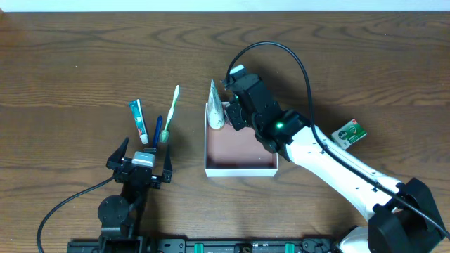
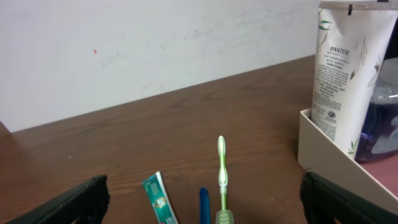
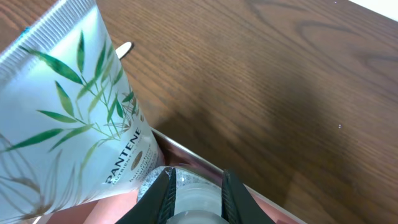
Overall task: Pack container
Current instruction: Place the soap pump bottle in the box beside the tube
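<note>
The bottle is within the container's sides and would end in the container [image 1: 242, 151] beside the tube, so it is time for my right gripper to release it now.
The container [image 1: 242, 151], a white-walled box with a pinkish floor, sits mid-table; its wall shows in the left wrist view [image 2: 323, 149] and its rim in the right wrist view [image 3: 186, 152]. A white Pantene tube [image 1: 216, 105] [image 2: 348, 68] [image 3: 74, 106] stands leaning in its far left corner. My right gripper [image 1: 228, 112] [image 3: 196, 180] is shut on a small clear bottle [image 3: 198, 193] just inside that corner, next to the tube. My left gripper [image 1: 145, 153] [image 2: 205, 193] is open and empty, just short of a green toothpaste tube [image 1: 138, 119] [image 2: 160, 202], a blue stick [image 1: 157, 130] [image 2: 204, 202] and a green toothbrush [image 1: 169, 112] [image 2: 221, 168].
A small green and white packet [image 1: 349, 132] lies on the table to the right of the container, beside my right arm. The right arm reaches diagonally over the container's right side. A pale wall stands beyond the table's far edge.
</note>
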Robot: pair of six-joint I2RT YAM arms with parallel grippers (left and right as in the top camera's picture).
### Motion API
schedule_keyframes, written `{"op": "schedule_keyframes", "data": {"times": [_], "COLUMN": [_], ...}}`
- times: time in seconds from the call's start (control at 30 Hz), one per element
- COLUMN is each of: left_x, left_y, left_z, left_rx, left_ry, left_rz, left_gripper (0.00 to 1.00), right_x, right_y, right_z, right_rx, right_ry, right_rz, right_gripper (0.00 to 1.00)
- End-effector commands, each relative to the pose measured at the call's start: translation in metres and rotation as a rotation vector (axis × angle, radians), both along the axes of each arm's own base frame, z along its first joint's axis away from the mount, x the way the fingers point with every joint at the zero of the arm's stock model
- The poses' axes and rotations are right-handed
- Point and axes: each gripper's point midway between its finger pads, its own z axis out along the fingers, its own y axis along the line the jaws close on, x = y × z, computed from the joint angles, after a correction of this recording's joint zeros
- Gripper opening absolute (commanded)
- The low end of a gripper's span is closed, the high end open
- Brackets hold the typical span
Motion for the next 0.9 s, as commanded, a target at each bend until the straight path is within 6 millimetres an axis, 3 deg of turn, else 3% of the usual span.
{"op": "schedule_keyframes", "data": {"times": [0.0, 0.2, 0.33, 0.43, 0.7, 0.8, 0.87], "left_x": [0.0, 0.0, 0.0, 0.0, 0.0, 0.0, 0.0], "left_y": [0.0, 0.0, 0.0, 0.0, 0.0, 0.0, 0.0], "left_z": [-0.016, -0.016, -0.016, -0.016, -0.016, -0.016, -0.016], "left_rx": [0.006, 0.006, 0.006, 0.006, 0.006, 0.006, 0.006], "left_ry": [0.041, 0.041, 0.041, 0.041, 0.041, 0.041, 0.041], "left_rz": [-0.003, -0.003, -0.003, -0.003, -0.003, -0.003, -0.003], "left_gripper": [0.98, 0.98, 0.98, 0.98, 0.98, 0.98, 0.98], "right_x": [0.005, 0.006, 0.009, 0.01, 0.023, 0.026, 0.025], "right_y": [-0.001, -0.001, -0.005, -0.005, -0.012, -0.013, -0.014], "right_z": [0.008, 0.005, 0.003, 0.001, 0.01, 0.026, 0.047], "right_rx": [0.001, 0.007, -0.008, -0.011, 0.016, 0.05, 0.088], "right_ry": [-0.047, -0.062, -0.07, -0.07, -0.103, -0.132, -0.157], "right_rz": [-0.005, -0.006, -0.025, -0.029, -0.058, -0.061, -0.051], "right_gripper": [0.04, 0.09, 0.39, 0.52, 0.56, 0.59, 0.6]}}
